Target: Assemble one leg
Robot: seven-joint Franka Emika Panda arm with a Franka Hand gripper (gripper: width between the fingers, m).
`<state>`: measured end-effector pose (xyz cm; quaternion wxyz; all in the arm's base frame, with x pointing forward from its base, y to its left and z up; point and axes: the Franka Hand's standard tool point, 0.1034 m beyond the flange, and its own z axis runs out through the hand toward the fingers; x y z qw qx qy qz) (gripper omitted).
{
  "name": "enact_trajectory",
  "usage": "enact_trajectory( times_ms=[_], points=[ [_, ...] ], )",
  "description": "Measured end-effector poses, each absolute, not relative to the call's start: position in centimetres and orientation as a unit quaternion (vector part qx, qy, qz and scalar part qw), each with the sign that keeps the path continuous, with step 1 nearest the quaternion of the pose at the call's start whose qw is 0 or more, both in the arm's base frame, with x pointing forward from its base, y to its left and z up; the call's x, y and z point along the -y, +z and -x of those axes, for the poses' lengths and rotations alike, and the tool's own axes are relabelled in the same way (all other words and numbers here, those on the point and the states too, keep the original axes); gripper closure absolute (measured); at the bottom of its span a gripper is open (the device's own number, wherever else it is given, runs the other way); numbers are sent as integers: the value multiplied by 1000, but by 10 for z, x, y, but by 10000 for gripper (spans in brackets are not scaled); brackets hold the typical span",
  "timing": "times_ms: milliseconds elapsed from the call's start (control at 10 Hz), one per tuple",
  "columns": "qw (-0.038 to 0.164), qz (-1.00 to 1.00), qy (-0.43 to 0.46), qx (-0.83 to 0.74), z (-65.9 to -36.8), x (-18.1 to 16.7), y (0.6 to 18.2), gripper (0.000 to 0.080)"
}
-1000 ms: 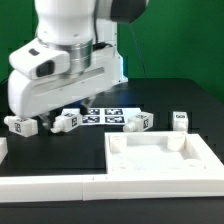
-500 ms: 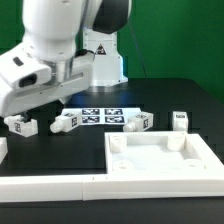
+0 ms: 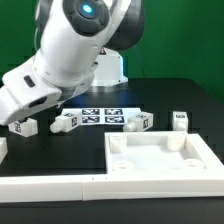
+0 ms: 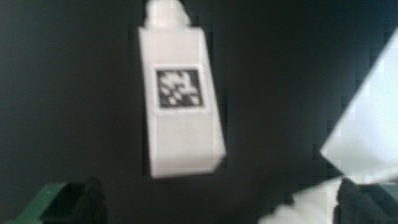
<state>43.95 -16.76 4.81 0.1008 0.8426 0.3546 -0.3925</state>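
Observation:
Next, my gripper picks up the leg by its end (image 3: 31, 126) (image 4: 185, 156) opposite the peg, so the small peg stays free to enter the white square panel.
Several look-alike white legs with square tags lie in a row on the black table. The leftmost leg (image 3: 24, 127) lies right under my gripper (image 3: 16, 112) at the exterior view's left. In the wrist view this leg (image 4: 182, 100) lies lengthwise ahead of my gripper (image 4: 214, 208), with its tag facing up and a small peg at its far end. The dark fingertips (image 4: 68, 203) stand wide apart, and nothing is between them. The gripper is open and clear of the leg.
Other legs lie further along the row (image 3: 67, 121), (image 3: 139, 121), (image 3: 180, 120). The marker board (image 3: 101, 115) lies behind them. The large white square panel (image 3: 160, 157) fills the front right, and a white rail (image 3: 50, 187) runs along the front. A white part edge (image 4: 365, 150) shows beside the gripper.
The arm has swung and tilted toward the exterior view's left. The hand has moved from near the second leg to over the leftmost leg. No part has moved.

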Motion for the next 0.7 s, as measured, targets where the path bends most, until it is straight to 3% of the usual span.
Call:
enact_trajectory(
  times_ms=[500, 700],
  points=[
    [108, -824, -434, -348, -436, 169, 40, 151],
    [130, -846, -413, -310, -434, 187, 31, 151]
  ],
)
